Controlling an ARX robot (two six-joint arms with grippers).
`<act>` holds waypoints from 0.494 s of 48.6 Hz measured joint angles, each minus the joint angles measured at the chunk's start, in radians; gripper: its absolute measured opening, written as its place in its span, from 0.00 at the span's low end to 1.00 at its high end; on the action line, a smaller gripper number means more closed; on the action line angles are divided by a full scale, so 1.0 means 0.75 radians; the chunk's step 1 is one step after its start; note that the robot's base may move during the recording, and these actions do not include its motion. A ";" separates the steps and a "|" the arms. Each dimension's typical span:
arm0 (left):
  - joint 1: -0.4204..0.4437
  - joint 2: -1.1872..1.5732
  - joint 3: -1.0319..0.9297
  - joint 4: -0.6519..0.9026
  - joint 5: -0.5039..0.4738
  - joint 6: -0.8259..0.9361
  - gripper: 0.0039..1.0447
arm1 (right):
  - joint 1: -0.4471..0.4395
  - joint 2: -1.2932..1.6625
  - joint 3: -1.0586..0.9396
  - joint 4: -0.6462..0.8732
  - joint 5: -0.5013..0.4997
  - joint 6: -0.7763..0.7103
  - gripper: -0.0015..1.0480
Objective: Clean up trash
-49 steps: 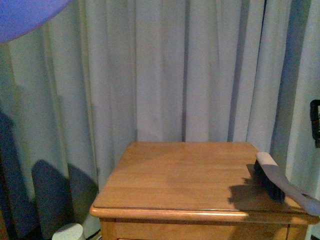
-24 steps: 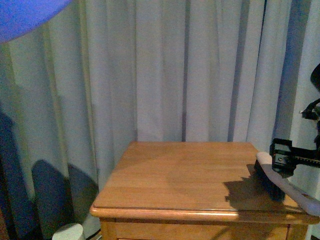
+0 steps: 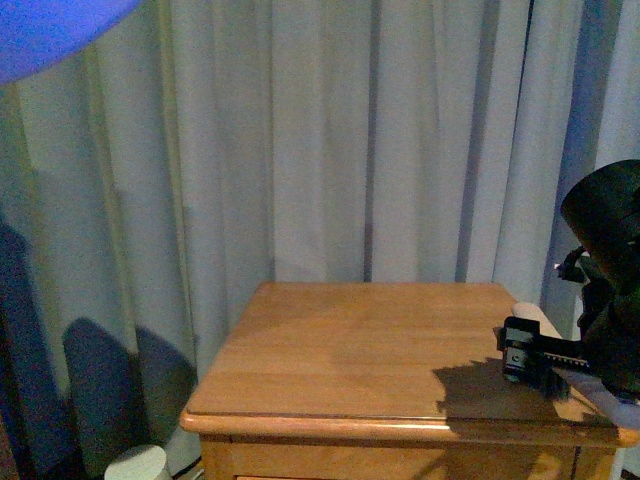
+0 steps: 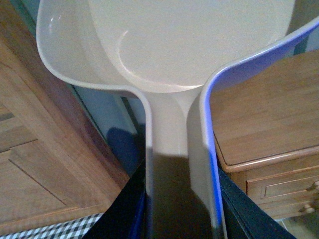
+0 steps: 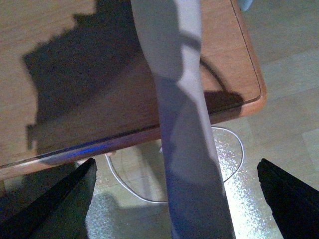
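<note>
The brush has to sweep trash into the dustpan, so my right gripper next needs to take hold of it by its pale handle [image 5: 187,139].
No trash wad shows in any view. My left gripper [image 4: 182,211] is shut on the handle of the pale dustpan [image 4: 189,45], and the pan's bowl is held up in front of the camera. A blue-lit edge of the dustpan shows at the upper left of the front view [image 3: 40,30]. My right gripper [image 3: 523,358] is open at the right edge of the wooden table [image 3: 350,350]. In the right wrist view the gripper [image 5: 174,201] straddles the pale handle of a brush [image 5: 184,149], its fingers [image 5: 55,204] wide apart and not touching it.
Grey curtains [image 3: 350,140] hang behind the table. A white round object [image 3: 135,465] stands on the floor at lower left. A thin cable [image 5: 229,164] lies on the floor under the table's edge. Wooden furniture [image 4: 30,149] stands beside the table [image 4: 259,109].
My right arm has come into the front view from the right and moved left and down over the brush handle. The dustpan has not moved.
</note>
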 joint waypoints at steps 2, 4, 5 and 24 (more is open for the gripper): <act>-0.001 0.000 0.000 0.000 0.000 0.000 0.26 | -0.001 0.000 0.000 0.000 0.004 0.001 0.92; 0.000 0.000 0.000 0.000 0.000 0.000 0.26 | -0.002 0.001 0.000 0.000 0.005 0.001 0.88; -0.001 0.000 0.000 0.000 0.000 0.001 0.26 | -0.002 0.001 0.000 0.000 0.004 0.000 0.86; -0.001 0.000 0.000 0.000 0.001 0.000 0.26 | -0.025 0.001 -0.020 0.007 -0.032 -0.001 0.27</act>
